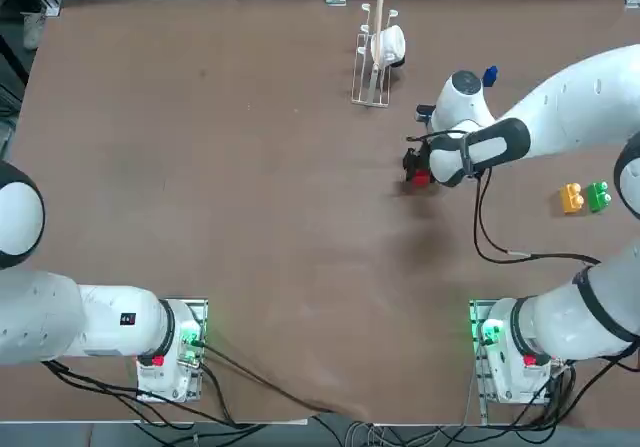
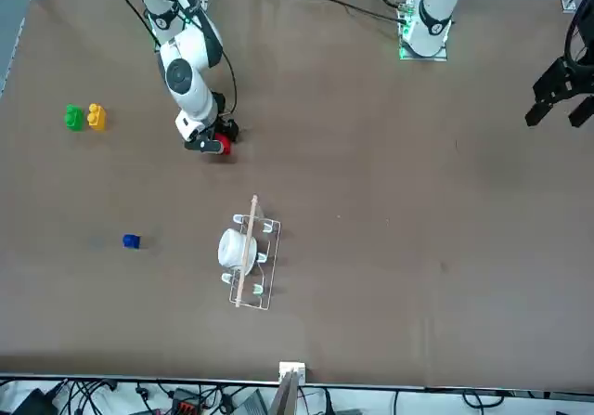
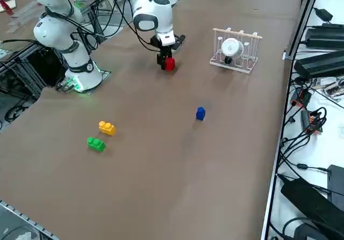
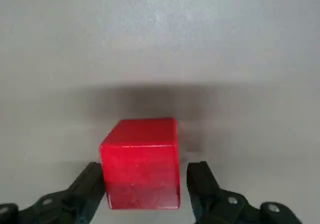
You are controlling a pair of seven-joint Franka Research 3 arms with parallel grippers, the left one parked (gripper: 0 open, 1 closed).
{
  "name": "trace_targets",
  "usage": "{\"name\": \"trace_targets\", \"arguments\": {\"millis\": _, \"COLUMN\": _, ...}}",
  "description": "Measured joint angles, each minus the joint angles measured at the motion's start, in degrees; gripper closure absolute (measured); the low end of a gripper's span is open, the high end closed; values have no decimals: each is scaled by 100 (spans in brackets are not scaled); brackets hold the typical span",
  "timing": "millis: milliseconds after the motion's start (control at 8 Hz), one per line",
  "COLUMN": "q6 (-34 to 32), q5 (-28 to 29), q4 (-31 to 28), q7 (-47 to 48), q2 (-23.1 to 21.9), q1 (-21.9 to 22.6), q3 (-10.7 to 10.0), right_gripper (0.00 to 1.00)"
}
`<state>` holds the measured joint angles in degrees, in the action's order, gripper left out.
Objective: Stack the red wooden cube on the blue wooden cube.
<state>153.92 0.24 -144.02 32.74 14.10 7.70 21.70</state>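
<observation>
The right gripper should stack the red wooden cube on the blue wooden cube (image 2: 131, 241), so next it should pick up the red cube by its opposite sides.
The red wooden cube (image 4: 141, 164) rests on the brown table, right of centre in the top view (image 1: 421, 177). My right gripper (image 4: 145, 191) is lowered over it with one finger on each side. The fingers stand open: a thin gap shows at one finger, while the other is at the cube's face. The blue wooden cube (image 1: 489, 75) sits by itself farther back on the table, beyond the arm's wrist. It shows plainly in the front view (image 2: 131, 240) and the right side view (image 3: 200, 113).
A wire rack (image 1: 373, 55) holding a white cup stands at the back, left of the gripper. An orange studded block (image 1: 572, 198) and a green studded block (image 1: 599, 196) lie side by side near the right edge. A cable hangs from the right arm.
</observation>
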Motion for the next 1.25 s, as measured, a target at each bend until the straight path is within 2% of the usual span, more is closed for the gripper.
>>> {"name": "trace_targets", "arguments": {"millis": 250, "q6": 1, "q5": 0, "q4": 0, "q7": 0, "q2": 45, "q1": 0, "q3": 0, "right_gripper": 14}}
{"name": "trace_targets", "arguments": {"millis": 375, "q6": 1, "q5": 0, "q4": 1, "q7": 0, "q2": 31, "q1": -1, "q3": 0, "right_gripper": 30}}
{"name": "trace_targets", "arguments": {"millis": 750, "q6": 75, "q5": -22, "q4": 31, "q7": -6, "q2": -8, "q1": 0, "q3": 4, "right_gripper": 30}}
{"name": "trace_targets", "arguments": {"millis": 1125, "q6": 37, "q5": -41, "q4": 240, "q7": -163, "q2": -465, "q1": -44, "q3": -13, "right_gripper": 30}}
{"name": "trace_targets", "arguments": {"millis": 1250, "q6": -206, "q5": -43, "q4": 436, "q7": -416, "q2": -619, "q1": -133, "q3": -74, "right_gripper": 30}}
